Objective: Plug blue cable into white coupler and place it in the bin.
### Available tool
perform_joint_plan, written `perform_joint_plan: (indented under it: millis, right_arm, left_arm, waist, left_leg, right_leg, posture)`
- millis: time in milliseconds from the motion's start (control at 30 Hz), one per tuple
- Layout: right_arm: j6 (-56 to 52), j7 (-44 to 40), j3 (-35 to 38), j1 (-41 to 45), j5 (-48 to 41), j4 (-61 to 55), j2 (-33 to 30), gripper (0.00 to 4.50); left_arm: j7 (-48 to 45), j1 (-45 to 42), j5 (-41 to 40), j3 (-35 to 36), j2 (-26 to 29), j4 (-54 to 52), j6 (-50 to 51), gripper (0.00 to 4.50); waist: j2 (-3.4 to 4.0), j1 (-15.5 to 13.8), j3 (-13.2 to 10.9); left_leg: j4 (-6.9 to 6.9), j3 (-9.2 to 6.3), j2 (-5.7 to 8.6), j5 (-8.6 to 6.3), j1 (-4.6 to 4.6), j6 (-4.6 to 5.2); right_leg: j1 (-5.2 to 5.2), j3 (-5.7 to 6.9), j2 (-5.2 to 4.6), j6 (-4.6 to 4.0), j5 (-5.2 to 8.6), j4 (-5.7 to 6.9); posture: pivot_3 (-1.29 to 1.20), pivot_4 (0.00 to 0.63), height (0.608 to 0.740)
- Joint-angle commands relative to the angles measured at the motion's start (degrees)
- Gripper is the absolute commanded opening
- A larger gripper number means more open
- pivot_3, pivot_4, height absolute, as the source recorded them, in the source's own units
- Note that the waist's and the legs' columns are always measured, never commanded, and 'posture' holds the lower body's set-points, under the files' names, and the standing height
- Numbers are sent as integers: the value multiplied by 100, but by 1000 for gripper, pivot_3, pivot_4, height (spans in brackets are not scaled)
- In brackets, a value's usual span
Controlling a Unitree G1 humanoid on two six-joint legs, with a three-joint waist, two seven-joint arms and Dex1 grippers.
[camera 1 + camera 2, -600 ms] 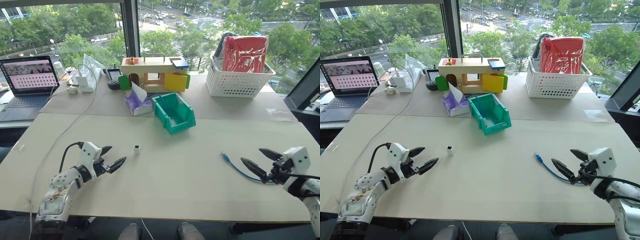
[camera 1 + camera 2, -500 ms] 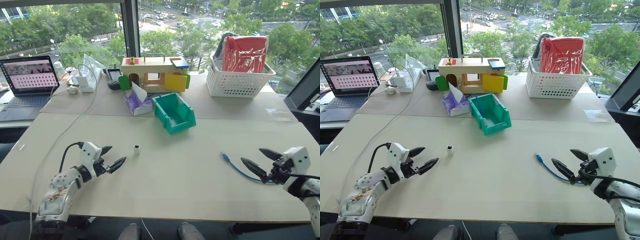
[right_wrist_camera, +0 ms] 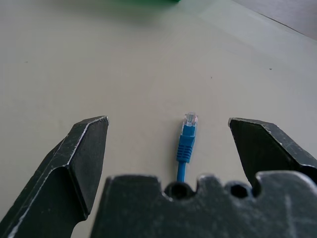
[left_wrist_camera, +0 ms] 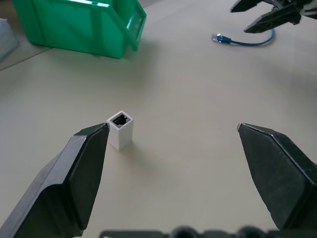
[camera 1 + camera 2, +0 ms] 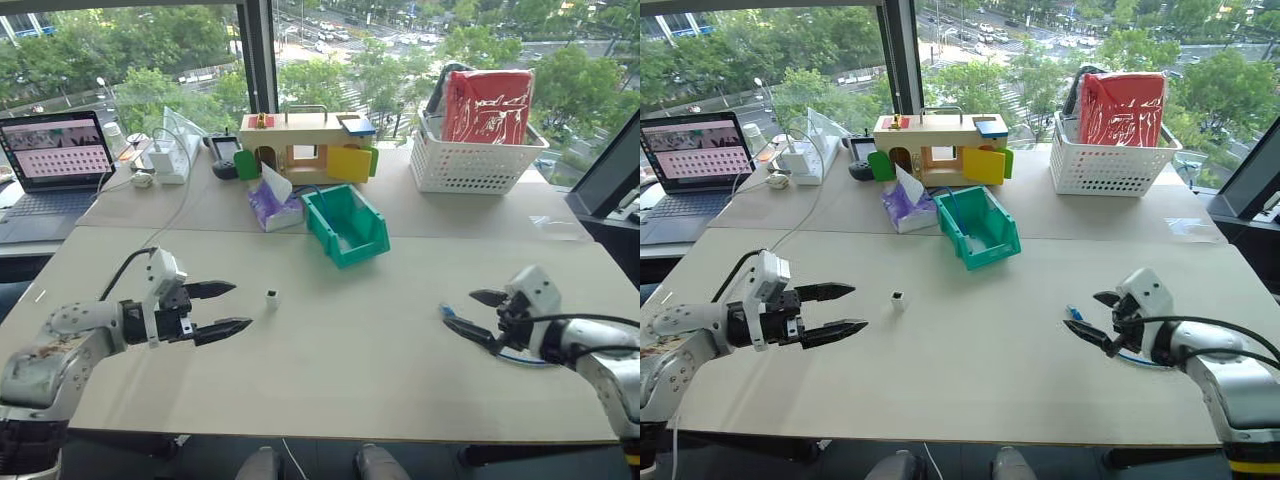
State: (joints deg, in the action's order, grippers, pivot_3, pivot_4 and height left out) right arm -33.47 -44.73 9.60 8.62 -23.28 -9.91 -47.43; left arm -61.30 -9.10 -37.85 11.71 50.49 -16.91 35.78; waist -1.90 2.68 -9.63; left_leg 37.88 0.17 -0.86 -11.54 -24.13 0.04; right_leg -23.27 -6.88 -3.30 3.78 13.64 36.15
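Note:
My right gripper grabs the stiff ribbed boot (image 5: pixel 447 311) behind the blue cable's clear plug next, to plug it in. The thin cord (image 5: pixel 525 360) trails slack.
The white coupler (image 5: pixel 272 297) stands upright on the table, its dark opening facing up. My left gripper (image 5: pixel 240 305) is open just to its left and points at it; in the left wrist view the coupler (image 4: pixel 121 130) sits by one fingertip of the left gripper (image 4: pixel 172 127). The blue cable (image 5: pixel 452 313) lies on the table at the right, with its clear plug toward the centre. My right gripper (image 5: pixel 458 307) hangs open over that plug end, and the plug (image 3: pixel 187 136) lies between the two fingers of the right gripper (image 3: pixel 167 120). The teal bin (image 5: pixel 347 225) stands farther back, mid-table.
A purple tissue pack (image 5: pixel 275 205) lies left of the bin, and a wooden toy house (image 5: pixel 305 148) stands behind it. A white lattice basket (image 5: pixel 470 160) holding a red item is at the back right. A laptop (image 5: pixel 55 160) and a long white cable (image 5: pixel 170 215) are at the back left.
The right arm has swung inward, the left forearm outward. The left gripper rose and now points at the coupler. The right gripper moved left over the cable's plug end. Both stay open.

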Motion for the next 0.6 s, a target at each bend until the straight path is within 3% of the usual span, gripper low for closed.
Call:
perform_joint_plan:
  millis: [33,200,600]
  right_arm:
    - [-385,123,-213,370,52,82,70,4500]
    - [-490,250,-558,537,314,402,214,4500]
    - [-248,481,-397,529,535,1141,360,4500]
  left_arm:
    - [71,-84,-164,55,148,-431,225,4481]
    - [258,-153,-161,132,156,-559,325,4481]
    - [235,-266,-154,153,205,-551,328,4481]
  waist:
    - [0,-8,0]
    - [-1,-31,-1]
    - [-2,-17,0]
  left_leg:
    - [0,0,0,0,-2,0]
    - [0,-7,3,0,-7,0]
    - [0,-6,3,0,-4,0]
  right_leg:
    - [-1,1,0,0,0,-3]
    - [0,4,0,-3,-2,-3]
    - [4,4,0,-2,-1,-3]
  posture:
    - [0,150,729]
    - [0,150,729]
    - [0,150,729]
